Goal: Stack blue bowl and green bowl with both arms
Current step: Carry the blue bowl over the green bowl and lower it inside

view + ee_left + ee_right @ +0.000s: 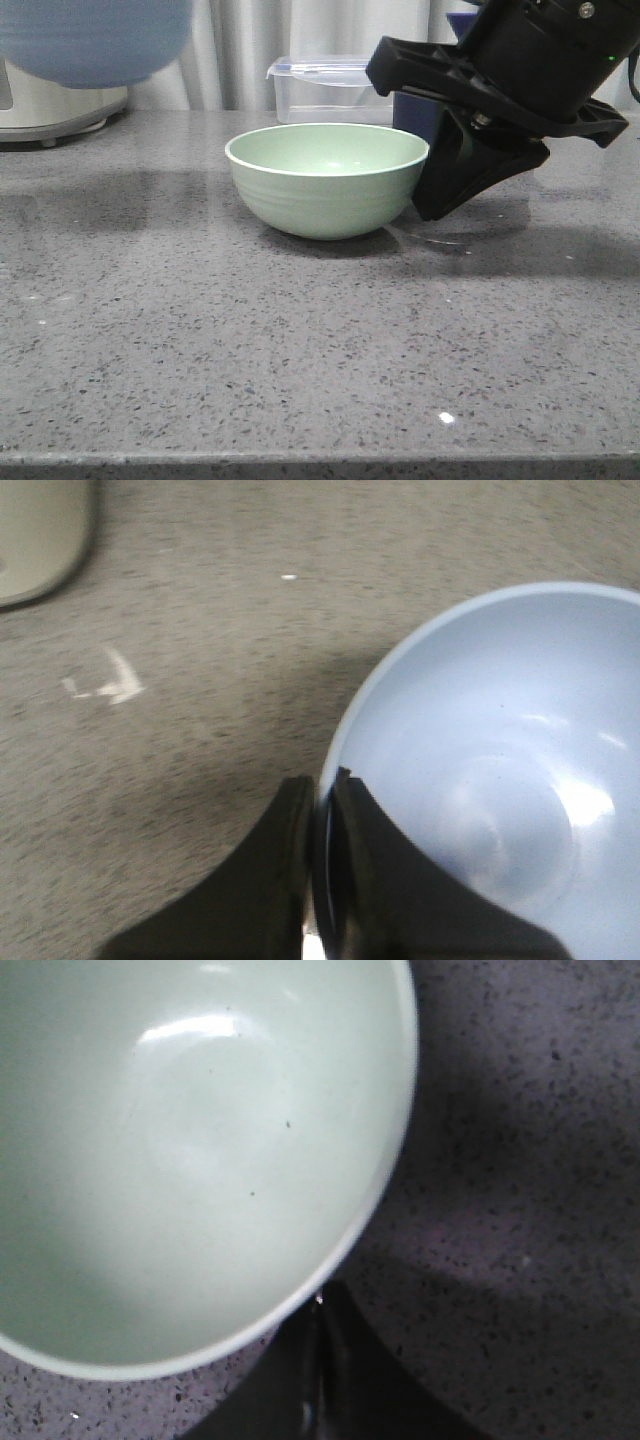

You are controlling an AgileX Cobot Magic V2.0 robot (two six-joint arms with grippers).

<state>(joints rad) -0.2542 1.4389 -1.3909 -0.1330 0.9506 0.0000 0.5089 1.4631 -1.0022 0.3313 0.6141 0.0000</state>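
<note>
My left gripper needs to move the blue bowl about 15 cm across, over the green bowl, and lower it about 4 cm before opening: the blue bowl hangs well to the side of the green bowl.
The pale mint-green bowl (327, 180) stands upright on the grey speckled table, mid-view. My right gripper (430, 205) is low at its right side. In the right wrist view the fingers (345, 1360) are pressed together, and the gripper (320, 1310) sits just outside the green bowl's (200, 1160) rim, holding nothing. The pale blue bowl (95, 40) hangs in the air at the top left of the front view. In the left wrist view my left gripper (322, 785) is shut on the blue bowl's (500, 760) rim, one finger inside and one outside. The left arm itself is out of the front view.
A clear lidded plastic container (325, 88) stands behind the green bowl. A dark navy pot (415, 115) is partly hidden behind my right gripper. A white appliance (50, 105) stands at the back left and also shows in the left wrist view (40, 540). The table's front edge (320, 458) is near.
</note>
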